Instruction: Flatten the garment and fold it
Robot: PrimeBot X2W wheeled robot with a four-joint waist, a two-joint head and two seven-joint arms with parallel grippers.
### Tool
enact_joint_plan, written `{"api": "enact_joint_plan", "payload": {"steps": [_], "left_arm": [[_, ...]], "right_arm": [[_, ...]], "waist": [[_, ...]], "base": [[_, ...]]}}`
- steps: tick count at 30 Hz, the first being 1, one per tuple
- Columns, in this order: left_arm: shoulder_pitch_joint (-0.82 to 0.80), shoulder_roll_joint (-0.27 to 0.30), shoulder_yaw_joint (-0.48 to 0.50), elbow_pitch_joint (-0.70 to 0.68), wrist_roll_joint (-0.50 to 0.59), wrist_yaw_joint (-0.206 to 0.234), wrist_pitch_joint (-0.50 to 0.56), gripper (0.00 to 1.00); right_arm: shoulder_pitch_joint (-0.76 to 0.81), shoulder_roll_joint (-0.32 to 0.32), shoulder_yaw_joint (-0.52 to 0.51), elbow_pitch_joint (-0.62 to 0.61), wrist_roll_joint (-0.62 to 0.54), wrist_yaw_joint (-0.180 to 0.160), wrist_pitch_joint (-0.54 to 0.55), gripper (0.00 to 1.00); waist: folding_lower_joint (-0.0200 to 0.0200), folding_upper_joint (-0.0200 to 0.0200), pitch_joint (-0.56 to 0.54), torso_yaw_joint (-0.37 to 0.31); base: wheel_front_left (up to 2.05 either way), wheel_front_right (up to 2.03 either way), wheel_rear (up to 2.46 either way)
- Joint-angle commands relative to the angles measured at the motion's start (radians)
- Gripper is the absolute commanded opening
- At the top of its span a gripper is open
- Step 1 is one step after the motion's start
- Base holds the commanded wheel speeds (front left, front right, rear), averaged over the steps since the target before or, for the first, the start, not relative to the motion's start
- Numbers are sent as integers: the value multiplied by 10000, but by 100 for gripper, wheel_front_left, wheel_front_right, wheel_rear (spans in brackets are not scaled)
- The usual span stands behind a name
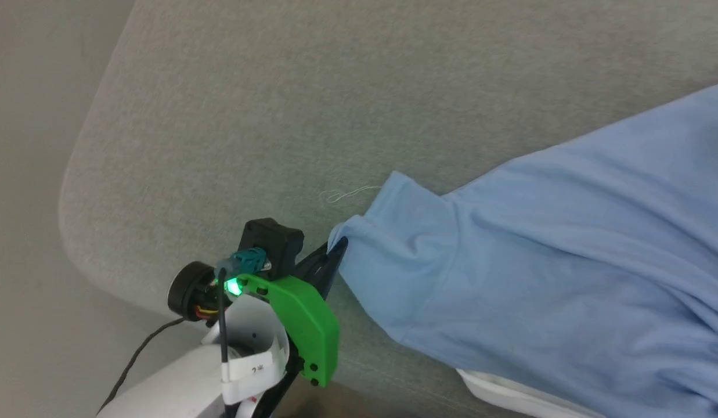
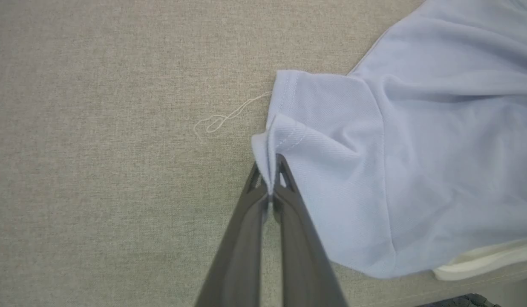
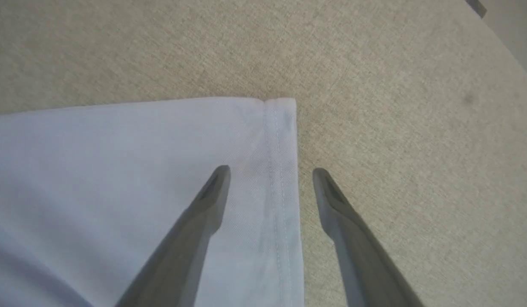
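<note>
The right gripper grips the shirt by its stitched hem corner [image 3: 283, 115] next, where the cloth ends, since the shirt's broad panel [image 3: 144, 169] lies flat on the cushion.
The garment [image 1: 544, 261] is a light blue knit shirt lying across the right of a grey cushioned surface [image 1: 277, 104]. My left gripper [image 1: 335, 252] is shut on the hem of its sleeve; in the left wrist view the garment's [image 2: 408, 162] sleeve edge is pinched between the two dark fingertips of the left gripper [image 2: 270, 177]. A white collar edge [image 1: 509, 395] peeks from under the cloth near the front. In the right wrist view my right gripper [image 3: 269, 175] stands open, its fingers straddling a stitched hem corner of the garment [image 3: 161, 162] that lies flat, with nothing gripped.
A loose white thread [image 1: 350, 194] lies on the grey surface just beyond the sleeve. The surface's rounded corner [image 1: 74, 232] is at the left, with pale floor [image 1: 28, 174] beyond it. A black cable [image 1: 132, 360] trails from my left wrist.
</note>
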Motion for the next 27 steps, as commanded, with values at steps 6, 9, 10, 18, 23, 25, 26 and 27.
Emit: {"api": "enact_joint_plan", "payload": {"steps": [6, 9, 10, 18, 23, 25, 26, 27], "left_arm": [[-268, -234, -32, 223, 170, -124, -213, 0], [-294, -269, -20, 292, 161, -142, -257, 0], [-294, -274, -18, 305, 157, -145, -270, 0], [-262, -217, 46, 400, 121, -116, -336, 0], [-312, -104, 101, 537, 81, -135, -277, 0], [-342, -20, 143, 619, 62, -143, -240, 0], [-349, 26, 167, 653, 44, -144, -217, 0], [-364, 92, 201, 690, 23, -150, -186, 0]], "right_arm": [[-184, -184, 664, 456, -46, -17, 50, 100], [40, -351, 1056, 537, 3, -17, 140, 100], [123, -397, 1141, 554, 42, -17, 160, 100], [543, -853, 1709, 318, 562, -17, 117, 0], [256, -617, 1361, 591, 739, -17, -864, 0], [157, -393, 1172, 830, 863, -17, -1312, 0], [124, -307, 1134, 899, 917, -17, -1525, 0], [80, -227, 1118, 950, 991, -17, -1807, 0]], "waist": [[-1, 0, 897, 860], [-1, 0, 950, 904], [-1, 0, 963, 916], [-1, 0, 979, 836], [-1, 0, 563, 565], [-1, 0, 261, 387], [-1, 0, 112, 300], [-1, 0, -81, 184]], "base": [[0, 0, 0], [0, 0, 0], [0, 0, 0], [0, 0, 0], [0, 0, 0], [0, 0, 0], [0, 0, 0], [0, 0, 0]]}}
